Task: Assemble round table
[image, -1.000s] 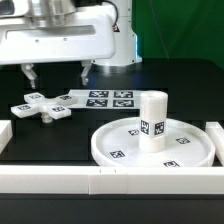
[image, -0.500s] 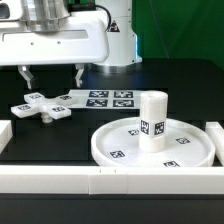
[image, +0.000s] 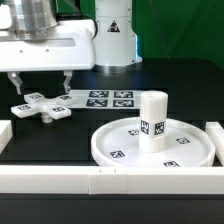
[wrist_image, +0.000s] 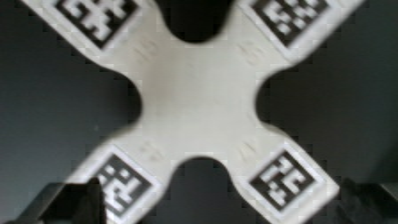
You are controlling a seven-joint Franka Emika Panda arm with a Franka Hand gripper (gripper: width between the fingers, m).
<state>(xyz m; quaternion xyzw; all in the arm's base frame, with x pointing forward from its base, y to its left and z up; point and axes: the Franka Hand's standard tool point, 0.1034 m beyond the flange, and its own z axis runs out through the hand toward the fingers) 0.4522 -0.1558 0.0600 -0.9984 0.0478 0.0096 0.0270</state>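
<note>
The cross-shaped foot (image: 42, 106) has a narrow middle between its arms. My gripper will next grip it there to set it on the upright cylindrical leg (image: 153, 120).
The white cross-shaped foot (image: 42, 106) lies flat on the black table at the exterior view's left, with tags on its arms. It fills the wrist view (wrist_image: 196, 100). My gripper (image: 40, 84) hangs open just above it, one finger (image: 14, 84) on each side, holding nothing. The large rimmed disc (image: 115, 148) lies at the front right with the short cylindrical leg (image: 152, 121) standing upright on its centre.
The marker board (image: 105, 99) lies flat behind the disc, right of the foot. Long white border rails (image: 60, 182) run along the front edge, with end pieces at the left (image: 4, 134) and right (image: 216, 133).
My gripper has moved toward the exterior view's left and lower, to over the cross-shaped foot. The parts have not moved.
</note>
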